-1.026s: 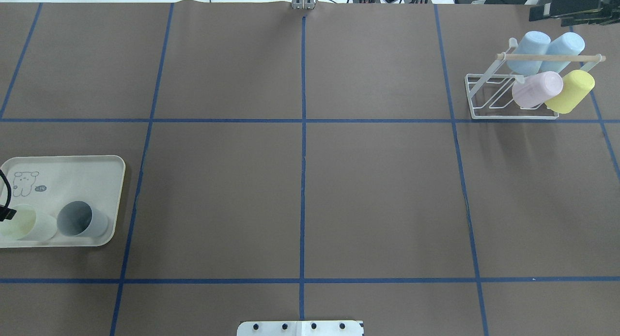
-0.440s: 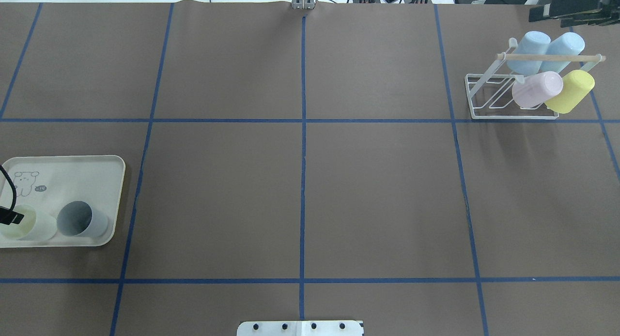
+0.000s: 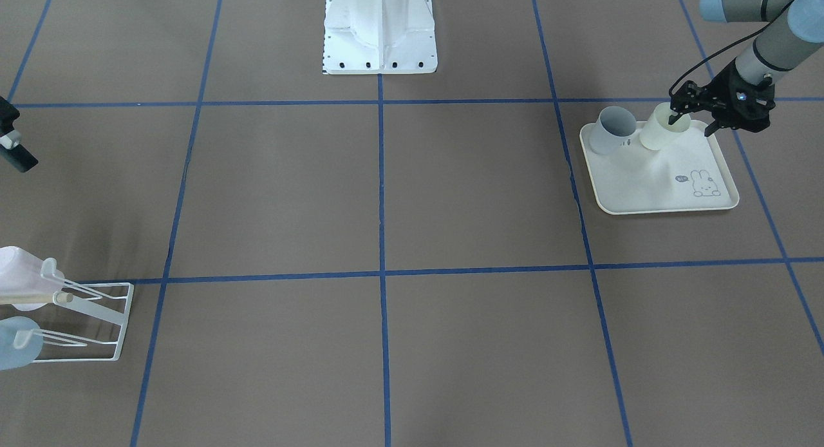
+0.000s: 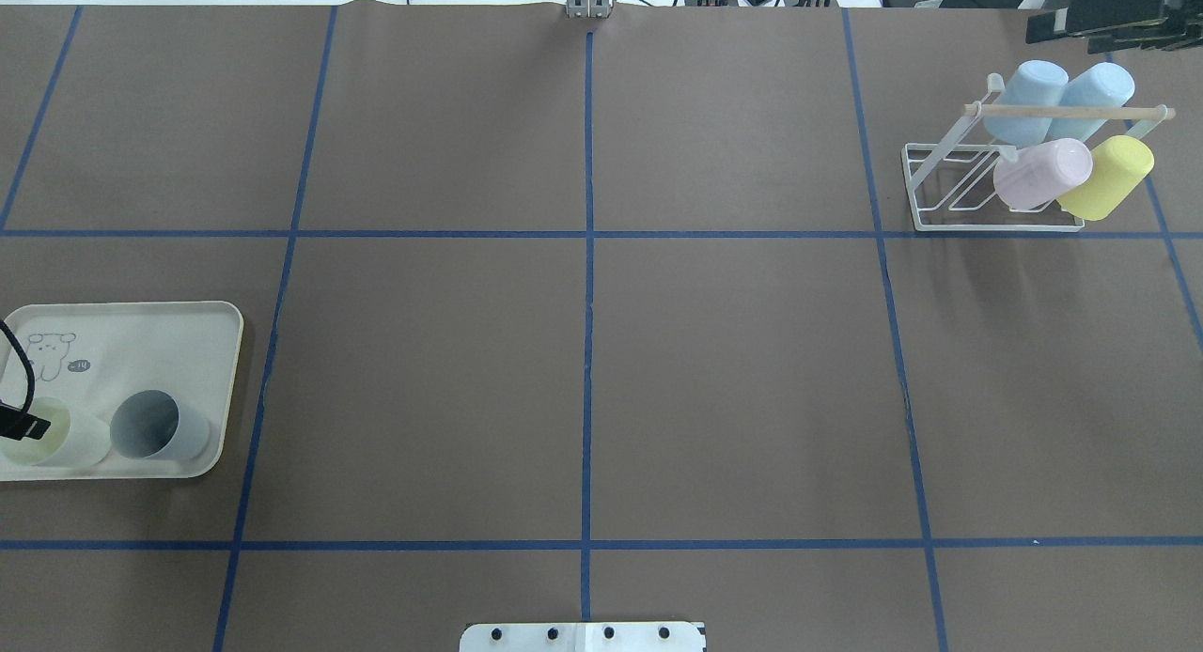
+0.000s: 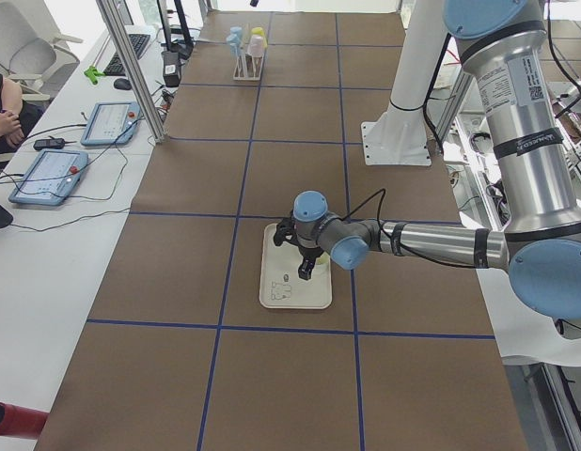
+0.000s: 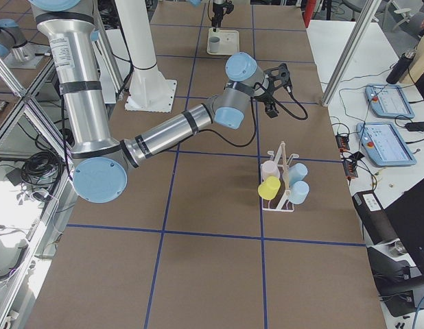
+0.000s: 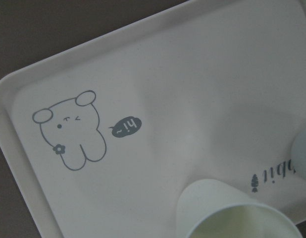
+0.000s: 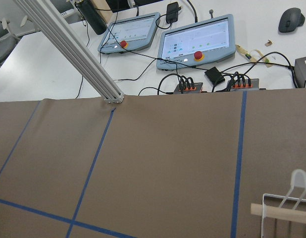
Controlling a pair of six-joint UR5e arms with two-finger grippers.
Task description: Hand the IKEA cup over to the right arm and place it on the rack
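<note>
My left gripper grabs the cream-white cup by its rim (image 3: 669,108) (image 7: 244,205) next, to pass the cup over to my right arm.
Two cups stand on the cream tray (image 3: 663,189): a pale cream cup (image 3: 660,136) and a grey-blue cup (image 3: 610,131). My left gripper (image 3: 692,124) is open at the cream cup, with one finger inside its mouth and the other outside its wall, on the side away from the grey cup. Overhead, only one black finger (image 4: 26,426) shows, over the cream cup (image 4: 70,438). The left wrist view looks down on the cream cup's rim (image 7: 237,215). The white wire rack (image 4: 940,196) stands far right. My right gripper (image 6: 272,100) hovers near the rack, its jaws wide open and empty.
The rack holds two blue cups (image 4: 1062,93), a pink cup (image 4: 1041,173) and a yellow cup (image 4: 1107,178); its left prongs are bare. The robot's white base (image 3: 380,28) stands at mid table. Blue tape lines grid the brown mat. Operator consoles (image 8: 192,42) lie beyond the far edge.
The left gripper's finger has slid a little further over the cream cup's mouth. Cups, tray and rack have not moved.
</note>
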